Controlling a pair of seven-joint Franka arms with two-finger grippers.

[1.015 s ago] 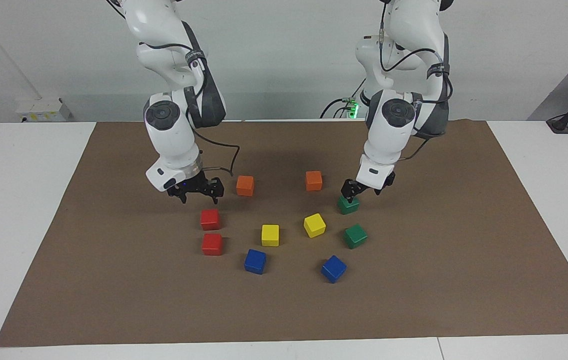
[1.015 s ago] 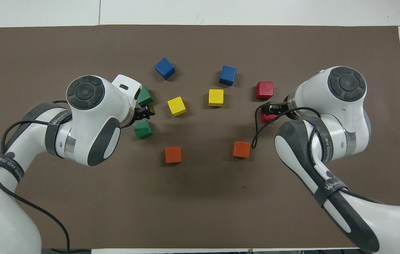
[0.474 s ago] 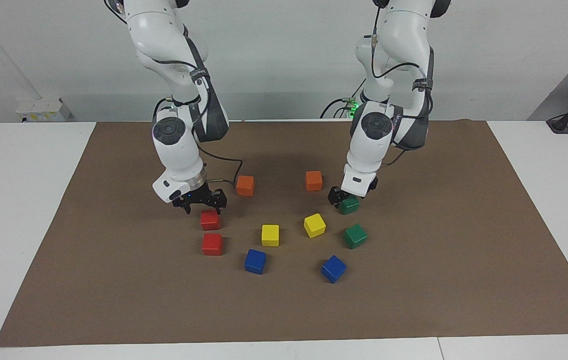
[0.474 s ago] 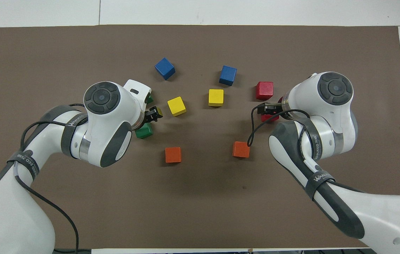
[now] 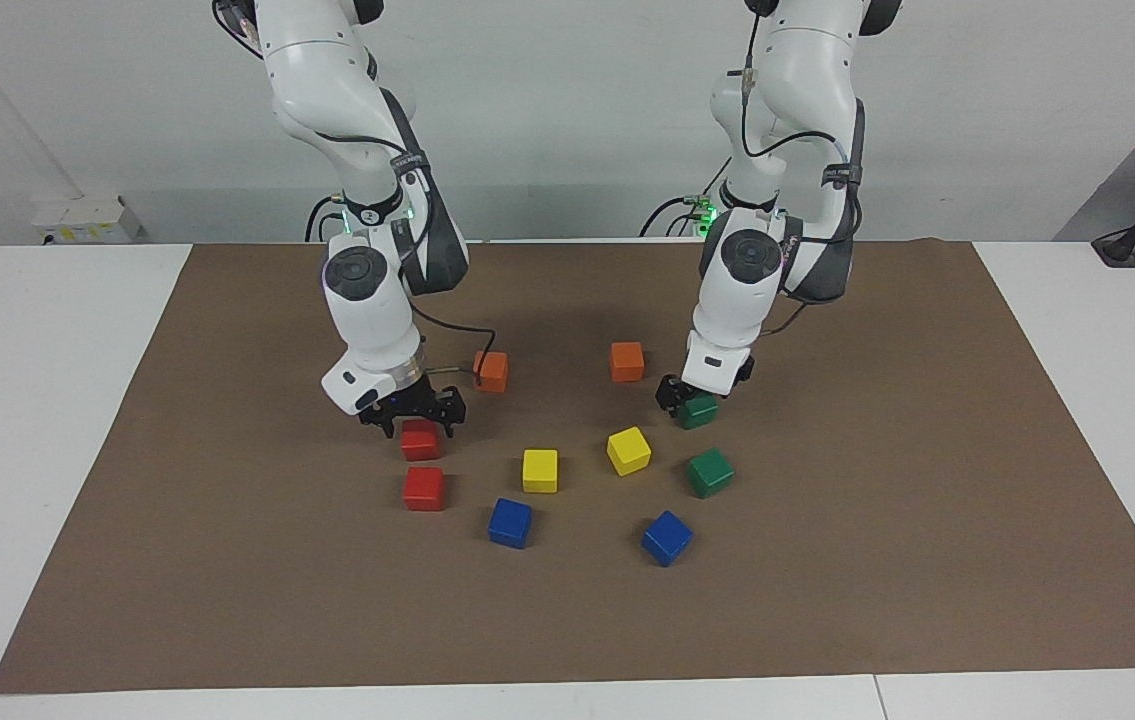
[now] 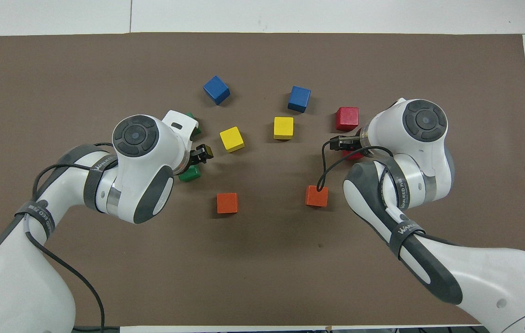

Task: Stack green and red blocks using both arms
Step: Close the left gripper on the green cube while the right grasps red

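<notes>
My right gripper closes now, since the nearer red block [image 6: 353,156] is directly under and beside its fingertips. Closing now would catch the block.
Two red blocks lie toward the right arm's end of the mat. My right gripper [image 5: 417,420] is open and low over the nearer red block [image 5: 420,442], one finger on each side of its top. The farther red block [image 5: 424,488] lies free, also visible from overhead [image 6: 347,118]. Toward the left arm's end, my left gripper [image 5: 693,397] is open and down at the nearer green block [image 5: 699,412], its fingers beside the block. The farther green block [image 5: 709,472] lies free. From overhead the wrists hide most of both gripped-at blocks.
On the brown mat [image 5: 877,520] two orange cubes [image 5: 491,371] [image 5: 627,361] sit nearest the robots. Two yellow cubes [image 5: 540,470] [image 5: 629,450] lie in the middle. Two blue cubes [image 5: 510,523] [image 5: 667,537] lie farthest out. White table surrounds the mat.
The right gripper has moved over the nearer red block and come down around it. The left gripper has dropped lower at the nearer green block. No block has moved.
</notes>
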